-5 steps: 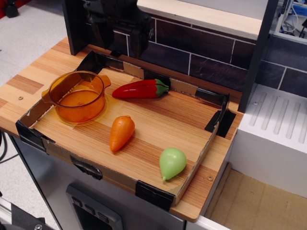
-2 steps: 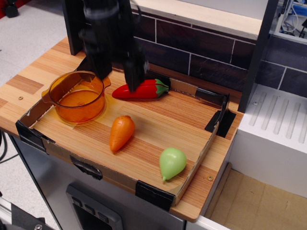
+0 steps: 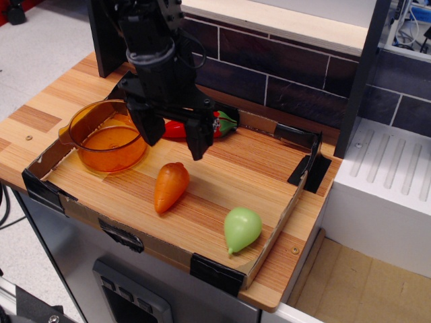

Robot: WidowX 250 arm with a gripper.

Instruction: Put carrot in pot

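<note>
The plump orange carrot needs to go in the amber pot (image 3: 108, 135), so next my gripper needs to grab the carrot by its thick upper part (image 3: 174, 175).
The plump orange carrot (image 3: 170, 186) lies on the wooden tray, its blunt point toward the front left. The amber translucent pot (image 3: 108, 135) stands upright at the tray's left end, apart from the carrot. My black gripper (image 3: 176, 140) hangs just above and behind the carrot. Its two fingers (image 3: 198, 142) are spread wide apart with nothing between them. The arm hides part of the pot's right rim.
A red chili pepper (image 3: 217, 125) with a green stem lies behind the gripper, mostly hidden by it. A pale green pear-shaped toy (image 3: 242, 228) lies at the front right. Low cardboard walls (image 3: 293, 192) edge the tray. A dark tiled wall (image 3: 289, 84) stands behind.
The gripper has come down and forward from the back of the tray to just above the carrot. It now covers most of the chili pepper. The objects have not moved.
</note>
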